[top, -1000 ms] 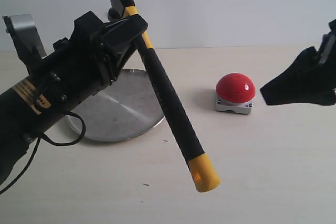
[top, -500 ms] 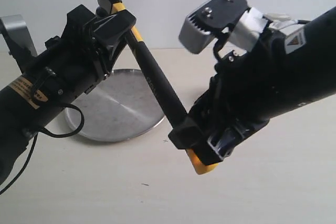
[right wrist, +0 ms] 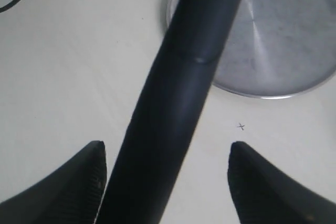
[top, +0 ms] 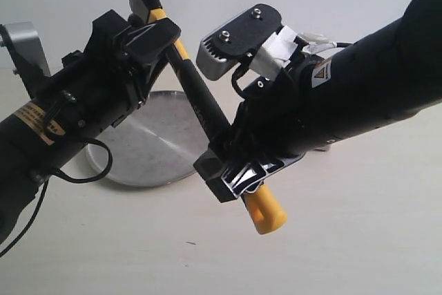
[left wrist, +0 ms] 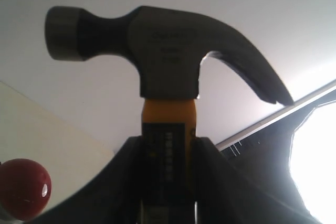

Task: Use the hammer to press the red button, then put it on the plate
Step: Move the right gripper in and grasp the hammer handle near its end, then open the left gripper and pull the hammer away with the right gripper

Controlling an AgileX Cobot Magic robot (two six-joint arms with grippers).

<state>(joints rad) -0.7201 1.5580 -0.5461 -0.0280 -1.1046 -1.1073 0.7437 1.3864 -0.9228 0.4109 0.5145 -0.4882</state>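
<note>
My right gripper is to grab the hammer by its black handle, so that the hammer's steel head stays free to press the red button.
My left gripper [top: 155,32] is shut on the hammer [top: 197,98] just under its dark steel head [left wrist: 152,51] and holds it in the air, head up, with the yellow end [top: 266,213] slanting down to the right. Its jaws clamp the yellow neck [left wrist: 168,129]. My right gripper [top: 238,170] stands open around the lower black handle [right wrist: 178,103], which lies nearer one finger [right wrist: 79,182] and clear of the other. The metal plate [top: 148,146] lies below and behind the hammer. The red button [left wrist: 23,187] shows only in the left wrist view; my right arm hides it in the exterior view.
A pale tabletop [top: 138,240] extends in front of the plate. A small pen cross [right wrist: 241,126] marks it beside the plate rim [right wrist: 252,94]. A black cable [top: 83,181] loops from my left arm over the plate's near edge. A white wall is behind.
My right arm has swung in from the right edge across the button and now stands open around the lower handle. The left gripper and hammer have hardly moved.
</note>
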